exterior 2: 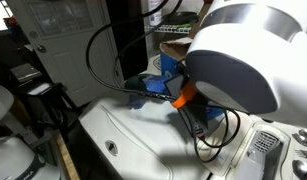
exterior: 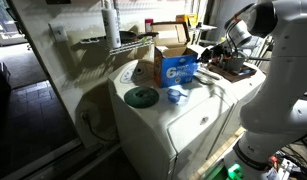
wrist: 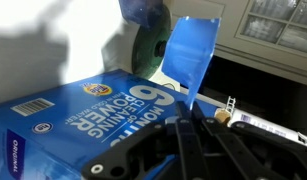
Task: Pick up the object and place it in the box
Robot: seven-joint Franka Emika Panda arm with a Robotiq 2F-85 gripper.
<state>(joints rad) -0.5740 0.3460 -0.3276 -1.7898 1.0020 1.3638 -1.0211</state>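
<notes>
The robot's gripper needs to keep hold of the blue scoop and should lower it about 14 cm to the white countertop (exterior: 187,101) before letting go, because the fingers hold it beside the box (exterior: 176,66), above that countertop.
The box (exterior: 176,66) stands on top of the white countertop (exterior: 183,125), its brown flaps up and its blue panel with the white "6" facing front. A small blue and white object (exterior: 175,95) lies on the countertop just in front of the box. My gripper (exterior: 217,53) hangs at the box's right side. In the wrist view my gripper (wrist: 188,108) is shut, its tips holding the handle of an upright blue scoop (wrist: 193,50). I see nothing else between the fingers. The box's blue panel (wrist: 63,115) fills the lower left. In an exterior view the arm (exterior 2: 243,55) hides the gripper.
A green disc (exterior: 142,97) lies on the countertop left of the box and shows beyond the box in the wrist view (wrist: 148,45). A tray of clutter (exterior: 233,70) sits behind my gripper. White wire shelves (exterior: 103,40) hang on the wall at the back left.
</notes>
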